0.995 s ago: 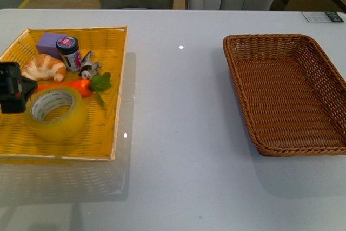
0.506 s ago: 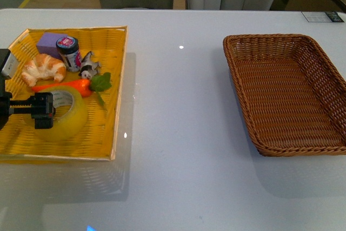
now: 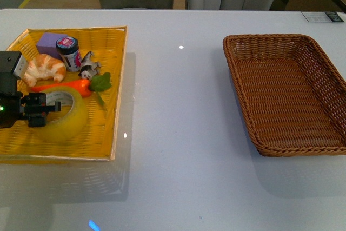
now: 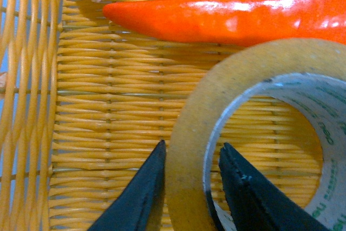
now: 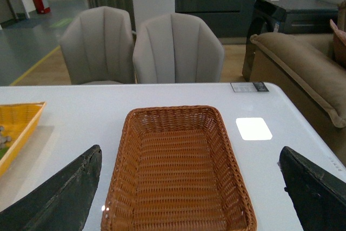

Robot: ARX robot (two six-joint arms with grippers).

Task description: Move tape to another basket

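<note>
Next, my left gripper grabs the tape by one side of its ring (image 3: 74, 119) to move the tape toward the brown basket.
The tape (image 3: 66, 118), a yellowish roll with a white core, lies flat in the bright-yellow woven tray (image 3: 111, 47) at the left. My left gripper (image 3: 42, 110) is shut on the tape's near-left wall, one finger inside the core and one outside, as the left wrist view shows (image 4: 192, 145) on the tape (image 4: 186, 128). The dark-brown wicker basket (image 3: 281, 150) stands empty at the right. My right gripper (image 5: 189, 150) is open and empty, hovering in front of the basket (image 5: 173, 109); it is out of the front view.
In the tray behind the tape lie an orange carrot (image 3: 64, 86) (image 4: 232, 17), a croissant (image 3: 44, 67), a small jar (image 3: 68, 51), a purple block (image 3: 48, 41) and a toy cow (image 3: 88, 67). White table between tray and basket. Chairs (image 5: 175, 47) stand beyond the far edge.
My left gripper has turned and come down onto the tape's left side, then shut on its wall. The tape and the other objects have stayed in place.
</note>
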